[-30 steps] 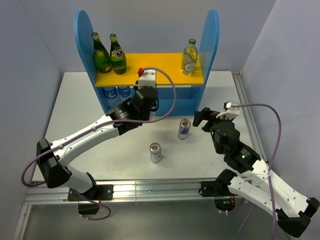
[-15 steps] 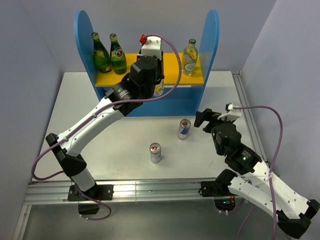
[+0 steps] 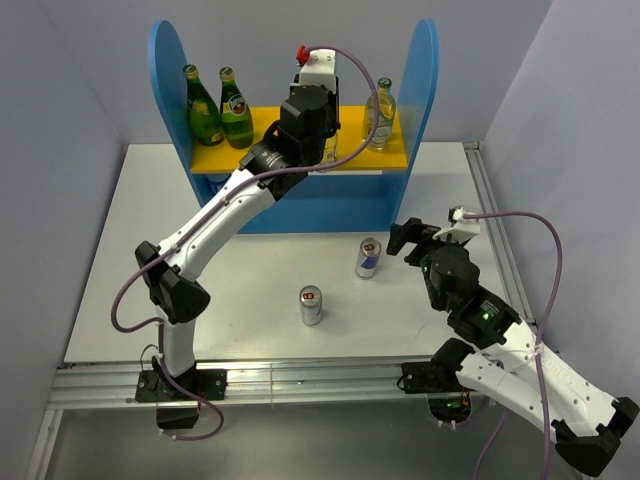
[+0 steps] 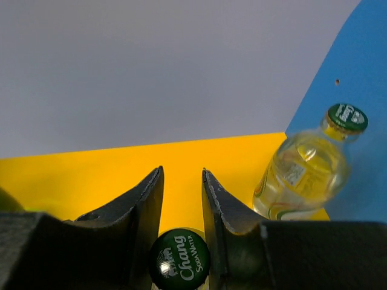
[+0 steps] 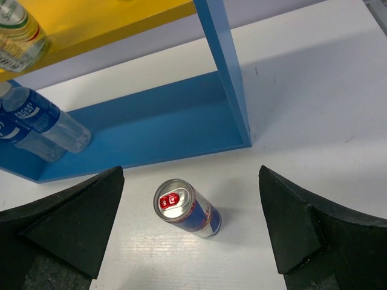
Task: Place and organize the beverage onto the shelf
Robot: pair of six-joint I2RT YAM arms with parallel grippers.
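My left gripper holds the clear bottle short of the spot beside the second bottle, by the board's front edge. It needs to keep holding the bottle and move it about 6 cm to the right and about 4 cm outward before letting go.
My left gripper (image 3: pixel 322 140) (image 4: pixel 182 171) is shut on a clear bottle with a green cap (image 4: pixel 179 260), holding it over the shelf's yellow top board (image 3: pixel 258 120). To its right a second clear green-capped bottle (image 3: pixel 378 113) (image 4: pixel 305 169) stands by the blue side panel (image 3: pixel 425 70). Two dark green bottles (image 3: pixel 220 108) stand at the board's left end. A blue-silver can (image 3: pixel 368 257) (image 5: pixel 186 208) stands upright on the table, with my open right gripper (image 3: pixel 412 236) (image 5: pixel 190 173) just right of it. A silver-red can (image 3: pixel 311 305) stands nearer the front.
Two blue-labelled water bottles (image 5: pixel 42 124) stand at the left of the shelf's lower tier, on the blue base (image 5: pixel 163 121). Grey walls close in the table on three sides. A metal rail (image 3: pixel 300 378) runs along the near edge by the arm bases.
My left arm has carried the clear bottle from in front of the shelf up over the yellow board and to the right. The right arm has stayed still.
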